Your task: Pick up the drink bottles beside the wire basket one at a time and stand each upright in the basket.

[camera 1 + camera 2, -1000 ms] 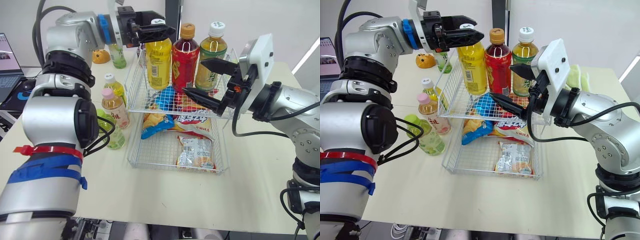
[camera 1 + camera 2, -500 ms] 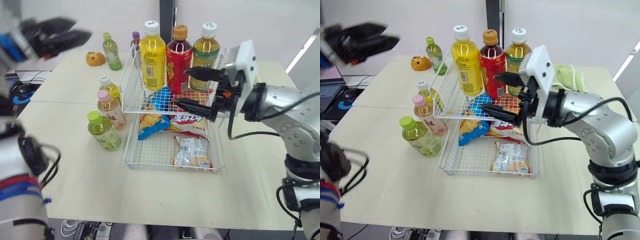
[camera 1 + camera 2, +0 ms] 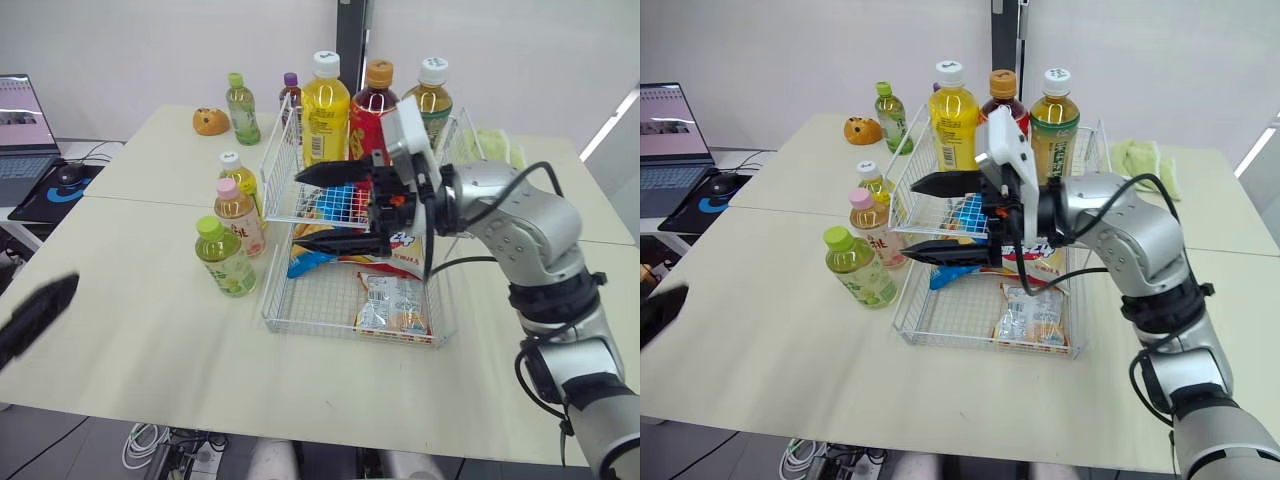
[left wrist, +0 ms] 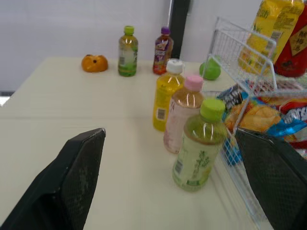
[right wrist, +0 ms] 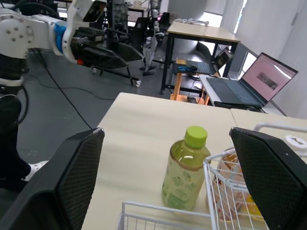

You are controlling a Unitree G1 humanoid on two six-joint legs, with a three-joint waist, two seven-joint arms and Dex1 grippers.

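Observation:
The robot's left gripper will next stand a bottle upright in the wire basket, so it will grab the green-capped bottle by its cap (image 3: 210,227) (image 4: 212,109).
The two-tier wire basket (image 3: 268,310) stands mid-table. In its upper tier a yellow bottle (image 3: 326,115), a red bottle (image 3: 374,110) and a green tea bottle (image 3: 432,95) stand upright. Left of the basket a green-capped bottle (image 3: 225,258), a pink-capped bottle (image 3: 238,214) and a white-capped yellow bottle (image 3: 236,175) stand on the table. My right gripper (image 3: 300,210) hangs open before the basket's left front, holding nothing. My left gripper (image 4: 169,133) is open and empty, low at the table's near left, facing those three bottles.
Snack bags (image 3: 392,303) lie in the basket's lower tier. A small green bottle (image 3: 240,108), a purple-capped bottle (image 3: 290,90) and an orange toy (image 3: 210,121) stand at the back. A laptop (image 3: 22,130) and a mouse (image 3: 68,172) sit at far left, a green cloth (image 3: 490,145) behind the basket.
My left gripper has left the yellow bottle's cap and swung away down to the near left. My right gripper has moved left across the basket's front. The camera has shifted.

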